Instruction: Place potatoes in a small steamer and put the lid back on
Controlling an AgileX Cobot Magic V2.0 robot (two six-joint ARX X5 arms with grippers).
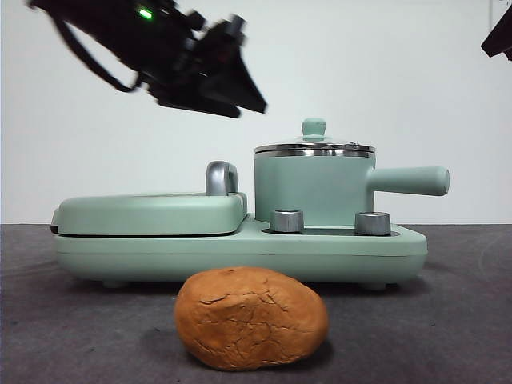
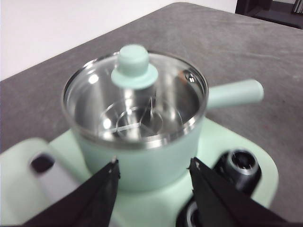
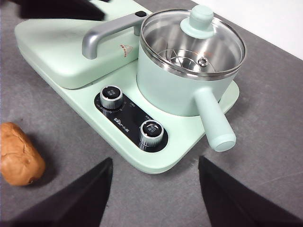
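Observation:
The left gripper grabs the lid by its narrow green knob point(image 1: 314, 128) next, since the glass lid spreads wider than my fingers open.
The bread roll point(image 1: 251, 318), an orange-brown cracked lump, lies on the dark table in front of the appliance; the right wrist view shows the bread roll point(image 3: 18, 154) too. The mint-green steamer point(image 1: 314, 190) stands on the appliance base with its handle pointing right. The glass lid point(image 1: 314, 147) with its green knob point(image 2: 134, 66) sits on the pot. My left gripper point(image 2: 154, 168) hangs open above and to the left of the steamer point(image 2: 137, 151), holding nothing. My right gripper point(image 3: 155, 163) is open, high over the table, and shows as a black tip point(image 1: 498, 36) at the top right.
A flat green hinged grill plate point(image 1: 152, 212) with a chrome handle point(image 1: 221, 178) fills the left half of the appliance. Two steel dials point(image 1: 286, 221) sit on the base point(image 1: 240, 252) in front of the pot. Dark grey table surface point(image 1: 448, 320) surrounds it.

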